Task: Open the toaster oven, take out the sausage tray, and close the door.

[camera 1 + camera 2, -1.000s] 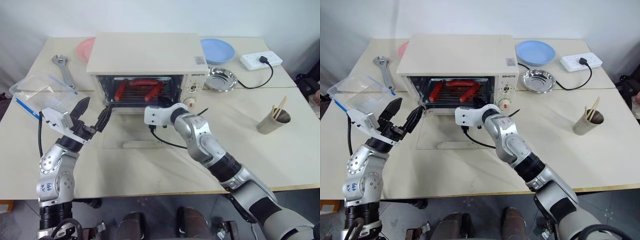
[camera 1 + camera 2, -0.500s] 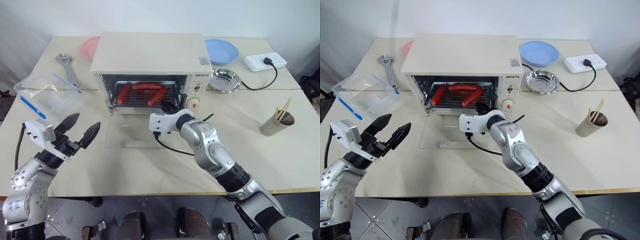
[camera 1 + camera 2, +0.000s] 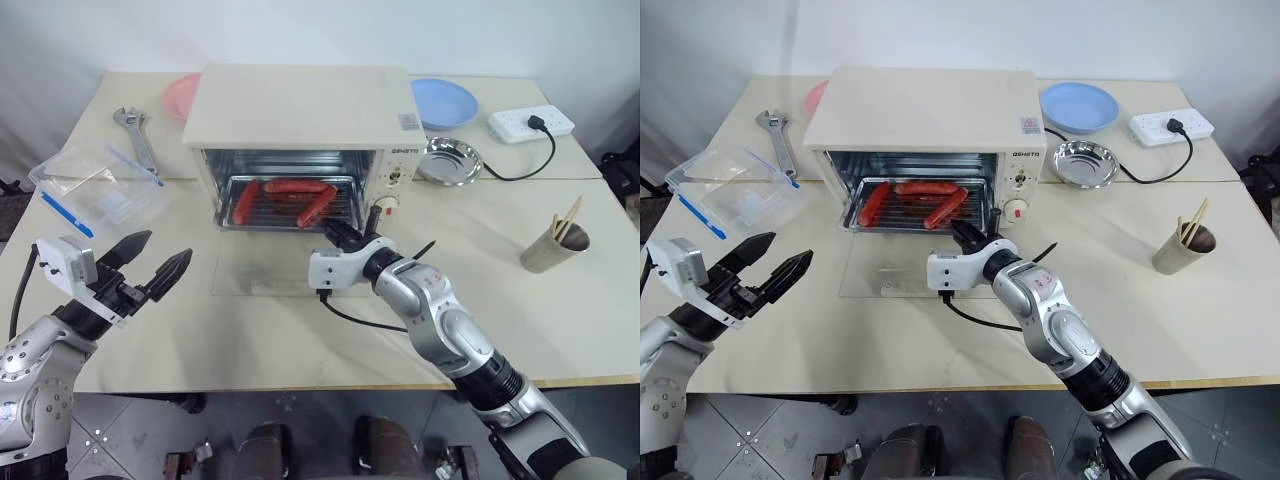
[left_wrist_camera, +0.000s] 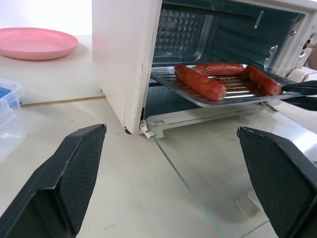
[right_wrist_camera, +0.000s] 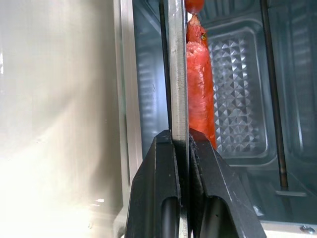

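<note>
My left gripper picks up the tray point(image 3: 285, 222) by its rim opposite my right gripper next, since loose sausages risk rolling off the rack.
The cream-white toaster oven point(image 3: 300, 105) stands at the table's middle back. Its glass door point(image 3: 262, 272) lies flat on the table in front of it. The sausage tray point(image 3: 285, 222), silvery with a wire rack and three red sausages point(image 3: 297, 187), sticks partly out of the oven mouth. My right gripper point(image 3: 335, 233) is shut on the tray's front right edge; the right wrist view shows the thin metal rim point(image 5: 177, 64) pinched between the fingers point(image 5: 161, 168), with a sausage point(image 5: 200, 84) beyond. My left gripper point(image 3: 168, 247) hangs open left of the door, touching nothing.
A clear plastic container point(image 3: 95, 185), a wrench point(image 3: 133, 135) and a pink plate point(image 3: 175, 95) lie at the left. At the right are a blue plate point(image 3: 442, 100), a steel bowl point(image 3: 447, 160), a power strip point(image 3: 530, 122) and a cup with chopsticks point(image 3: 553, 245).
My right gripper has drawn back toward me, and the tray has slid partly out of the oven with it. My left gripper pulled back and to the left, then slowed but kept drifting left.
</note>
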Robot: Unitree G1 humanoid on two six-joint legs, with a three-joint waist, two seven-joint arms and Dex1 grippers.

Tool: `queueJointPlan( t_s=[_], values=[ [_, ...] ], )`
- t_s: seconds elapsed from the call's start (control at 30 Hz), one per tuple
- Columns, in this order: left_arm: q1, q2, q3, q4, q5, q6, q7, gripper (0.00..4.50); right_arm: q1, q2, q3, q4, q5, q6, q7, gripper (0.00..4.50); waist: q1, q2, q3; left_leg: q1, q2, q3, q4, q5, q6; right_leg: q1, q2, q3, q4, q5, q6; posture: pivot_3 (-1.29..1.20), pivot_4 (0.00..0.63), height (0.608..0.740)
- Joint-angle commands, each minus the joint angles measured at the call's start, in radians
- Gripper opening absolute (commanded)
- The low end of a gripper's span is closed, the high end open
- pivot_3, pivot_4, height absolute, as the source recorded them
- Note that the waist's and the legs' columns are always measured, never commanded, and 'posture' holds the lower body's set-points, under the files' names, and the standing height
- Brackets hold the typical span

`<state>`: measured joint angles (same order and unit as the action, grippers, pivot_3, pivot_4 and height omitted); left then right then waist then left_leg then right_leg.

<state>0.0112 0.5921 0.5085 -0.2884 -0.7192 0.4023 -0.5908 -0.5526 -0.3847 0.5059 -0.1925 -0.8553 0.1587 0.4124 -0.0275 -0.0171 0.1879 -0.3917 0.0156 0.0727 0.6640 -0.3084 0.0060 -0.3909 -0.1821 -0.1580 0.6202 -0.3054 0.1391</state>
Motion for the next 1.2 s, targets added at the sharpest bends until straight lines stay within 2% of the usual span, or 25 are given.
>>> queueJointPlan(
  t_s=[0.03, 0.2, 0.4, 0.5, 0.77, 0.97, 1.03, 1.2],
  values=[
    [-0.008, 0.019, -0.003, -0.015, -0.020, 0.025, -0.015, 4.50, 0.026, -0.016, -0.029, -0.082, -0.004, -0.079, -0.057, 0.02, 0.000, 0.000, 0.000, 0.000, 0.000, 0.000, 0.000, 0.000, 0.000, 0.000, 0.000, 0.000, 0.000, 0.000, 0.000, 0.00, 0.150, 0.740],
    [-0.015, 0.020, 0.003, -0.011, -0.034, 0.065, -0.013, 4.50, 0.068, -0.048, -0.041, -0.094, -0.012, -0.141, -0.074, 0.02, -0.002, 0.000, 0.000, 0.000, 0.000, 0.000, 0.000, 0.000, 0.000, 0.000, 0.000, 0.000, 0.000, 0.000, 0.000, 0.00, 0.150, 0.740],
    [0.005, 0.027, 0.037, -0.026, -0.117, 0.146, -0.026, 4.50, 0.115, -0.079, -0.081, -0.145, 0.011, -0.195, -0.063, 0.02, -0.001, 0.000, 0.000, 0.001, 0.001, 0.001, 0.001, 0.000, 0.000, 0.001, 0.000, 0.001, 0.001, 0.000, 0.000, 0.00, 0.150, 0.740],
    [0.007, 0.031, 0.070, -0.029, -0.188, 0.200, -0.014, 4.50, 0.130, -0.096, -0.107, -0.166, 0.026, -0.232, -0.068, 0.02, 0.000, 0.000, 0.000, 0.001, 0.001, 0.001, 0.001, 0.000, 0.000, 0.001, 0.000, 0.001, 0.000, 0.000, 0.000, 0.00, 0.150, 0.740],
    [-0.046, 0.044, 0.166, -0.013, -0.511, 0.399, 0.112, 4.50, 0.164, -0.134, -0.168, -0.183, 0.076, -0.368, -0.101, 0.02, -0.001, 0.000, 0.000, 0.002, 0.001, 0.000, 0.001, 0.000, 0.000, 0.002, 0.000, 0.001, 0.000, 0.000, 0.000, 0.00, 0.150, 0.740],
    [-0.064, 0.079, 0.150, 0.026, -0.655, 0.504, 0.180, 4.50, 0.171, -0.139, -0.187, -0.175, 0.105, -0.435, -0.102, 0.02, 0.000, 0.000, 0.000, 0.004, 0.001, 0.000, 0.001, 0.000, 0.000, 0.004, 0.000, 0.001, 0.000, 0.000, -0.001, 0.00, 0.150, 0.740],
    [-0.071, 0.139, 0.076, 0.059, -0.700, 0.626, 0.163, 4.50, 0.174, -0.156, -0.194, -0.171, 0.125, -0.476, -0.094, 0.02, 0.000, 0.000, 0.000, 0.004, 0.001, -0.001, 0.001, 0.000, 0.000, 0.005, 0.000, 0.001, 0.000, 0.000, -0.001, 0.00, 0.150, 0.740],
    [-0.114, 0.143, 0.043, 0.136, -0.776, 0.682, 0.217, 4.50, 0.162, -0.166, -0.213, -0.164, 0.153, -0.521, -0.091, 0.02, 0.000, 0.000, 0.000, 0.005, 0.001, -0.002, 0.001, 0.000, 0.000, 0.006, 0.001, 0.001, 0.000, 0.000, -0.001, 0.00, 0.150, 0.740]
  ],
)
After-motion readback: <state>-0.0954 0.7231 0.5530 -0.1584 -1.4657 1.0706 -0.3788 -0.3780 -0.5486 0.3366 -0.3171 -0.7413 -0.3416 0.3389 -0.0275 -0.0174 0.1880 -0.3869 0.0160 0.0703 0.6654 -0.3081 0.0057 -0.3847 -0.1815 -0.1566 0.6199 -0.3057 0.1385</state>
